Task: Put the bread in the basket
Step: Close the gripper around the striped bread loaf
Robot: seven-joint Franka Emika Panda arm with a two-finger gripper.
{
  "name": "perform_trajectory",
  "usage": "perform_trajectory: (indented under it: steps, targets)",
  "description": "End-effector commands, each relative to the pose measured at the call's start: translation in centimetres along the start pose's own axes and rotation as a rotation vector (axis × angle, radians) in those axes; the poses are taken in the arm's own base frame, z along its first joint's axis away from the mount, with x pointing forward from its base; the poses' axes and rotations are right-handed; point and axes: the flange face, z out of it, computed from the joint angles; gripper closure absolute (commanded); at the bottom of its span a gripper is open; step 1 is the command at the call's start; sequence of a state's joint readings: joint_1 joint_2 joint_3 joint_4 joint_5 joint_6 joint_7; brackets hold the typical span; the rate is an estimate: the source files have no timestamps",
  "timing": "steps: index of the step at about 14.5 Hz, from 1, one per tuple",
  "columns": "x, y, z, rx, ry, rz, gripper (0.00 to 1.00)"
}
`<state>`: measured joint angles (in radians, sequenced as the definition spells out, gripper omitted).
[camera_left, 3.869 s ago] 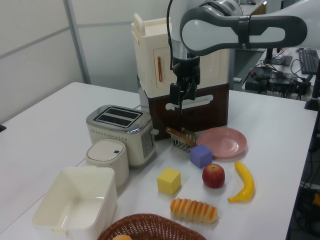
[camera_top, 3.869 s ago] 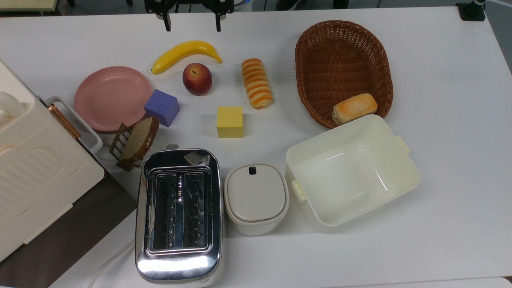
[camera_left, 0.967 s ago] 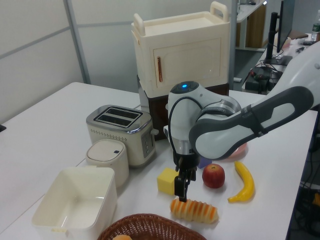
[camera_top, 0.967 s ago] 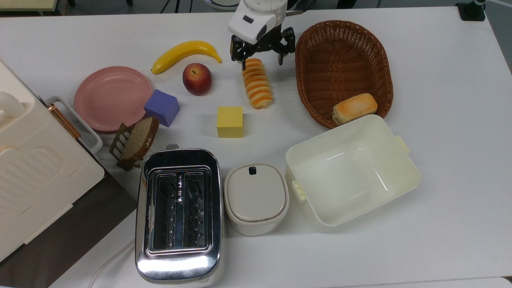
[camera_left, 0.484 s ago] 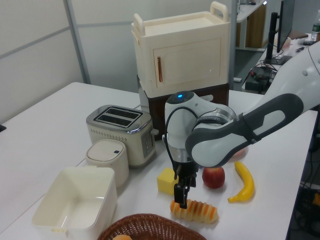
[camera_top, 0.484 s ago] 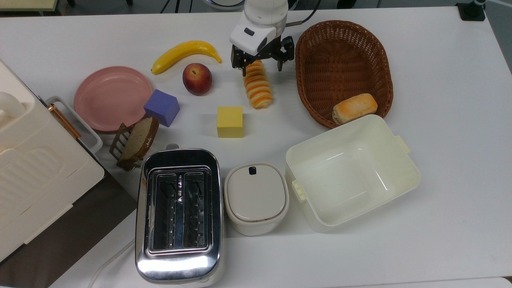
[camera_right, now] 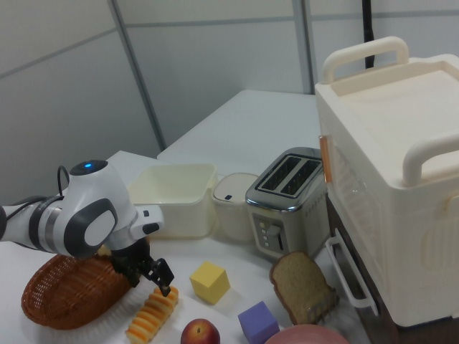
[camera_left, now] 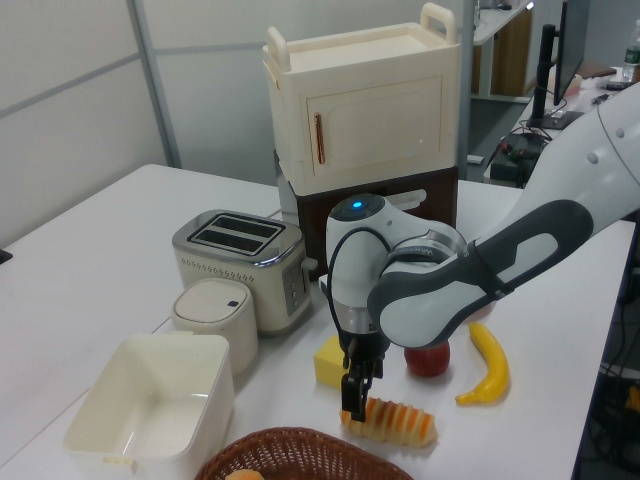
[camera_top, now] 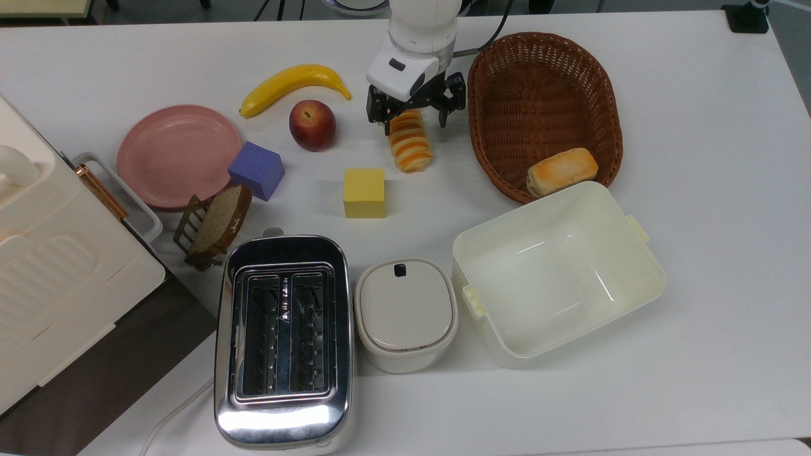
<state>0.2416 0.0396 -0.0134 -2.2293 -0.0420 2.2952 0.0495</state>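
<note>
I will next grab the striped roll by its end (camera_left: 365, 422) beside the yellow cube with my gripper, to put the bread in the basket (camera_left: 305, 457).
The bread (camera_top: 411, 145) is a long roll striped orange and cream, lying on the white table left of the basket (camera_top: 538, 88) in the top view. My gripper (camera_top: 415, 120) is open and straddles the roll's far end, one finger on each side. In the left view the gripper (camera_left: 357, 404) stands low over the bread (camera_left: 398, 422), close behind the basket's rim (camera_left: 300, 438). The right view shows the gripper (camera_right: 156, 276) just above the bread (camera_right: 152, 315), beside the basket (camera_right: 61, 292).
A short golden bun (camera_top: 562, 170) lies in the basket's near end. A cream tub (camera_top: 640, 278) stands just in front of the basket. A yellow cube (camera_top: 364, 192), a peach (camera_top: 312, 124) and a banana (camera_top: 293, 83) lie near the roll. A toaster (camera_top: 284, 335) sits at the front.
The arm came from the table's far edge to the roll. Over the last second the open gripper moved along the roll and lowered around its far end.
</note>
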Motion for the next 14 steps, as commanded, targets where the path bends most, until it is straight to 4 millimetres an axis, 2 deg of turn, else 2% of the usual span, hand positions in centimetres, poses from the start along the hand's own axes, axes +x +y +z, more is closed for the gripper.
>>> perform_trajectory:
  steps: [1,3,5,8,11,14]
  targets:
    - [0.3,0.0,0.0,-0.011,0.033,0.007,0.00]
    - [0.4,0.2,-0.1,-0.012,0.043,0.010,0.00]
    - [0.0,0.4,-1.4,-0.012,0.068,-0.002,0.00]
    - [-0.6,-0.4,-0.3,-0.014,0.042,-0.030,0.00]
    - [-0.4,1.3,-0.5,-0.019,0.050,-0.004,0.00]
    - [-0.1,1.5,-0.4,-0.021,0.050,-0.001,0.00]
